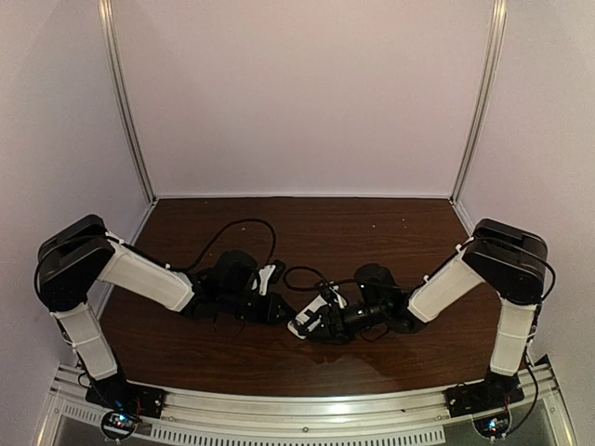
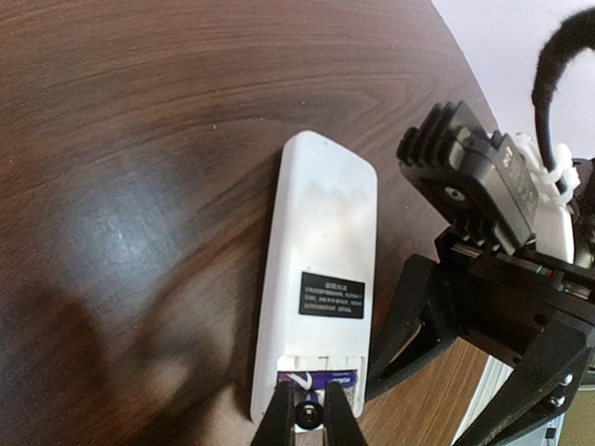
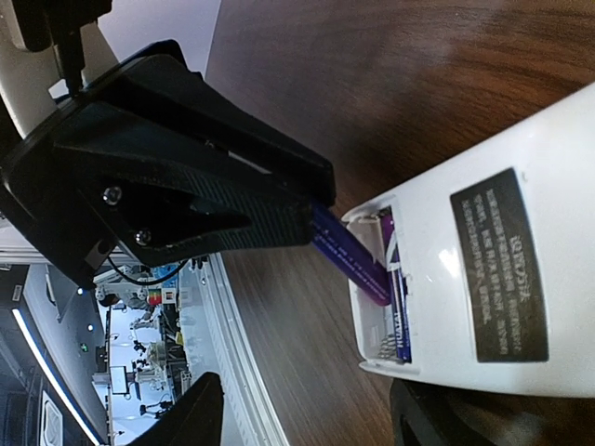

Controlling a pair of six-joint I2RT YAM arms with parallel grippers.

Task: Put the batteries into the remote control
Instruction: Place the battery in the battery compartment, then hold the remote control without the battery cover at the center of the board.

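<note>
My left gripper should release the second battery: its tip is inside the rim of the remote control's hollow, so it would end tilted in the hollow if I opened the gripper now.
The remote control (image 2: 321,223) lies white back up on the table, its battery recess open at the near end; it also shows in the top view (image 1: 310,319) and the right wrist view (image 3: 437,232). One purple battery (image 3: 402,311) lies seated in the recess. My left gripper (image 2: 307,411) is shut on the second battery (image 3: 349,255), held tilted with its tip in the empty slot. My right gripper (image 3: 307,390) is open, one finger (image 2: 409,311) against the remote's long right edge.
The table's near edge with its aluminium rail (image 3: 232,372) runs in front of the remote. A small white piece (image 1: 270,276) shows beside the left wrist. Black cables (image 1: 232,228) loop over the table behind the arms. Pale walls (image 1: 307,93) enclose the table.
</note>
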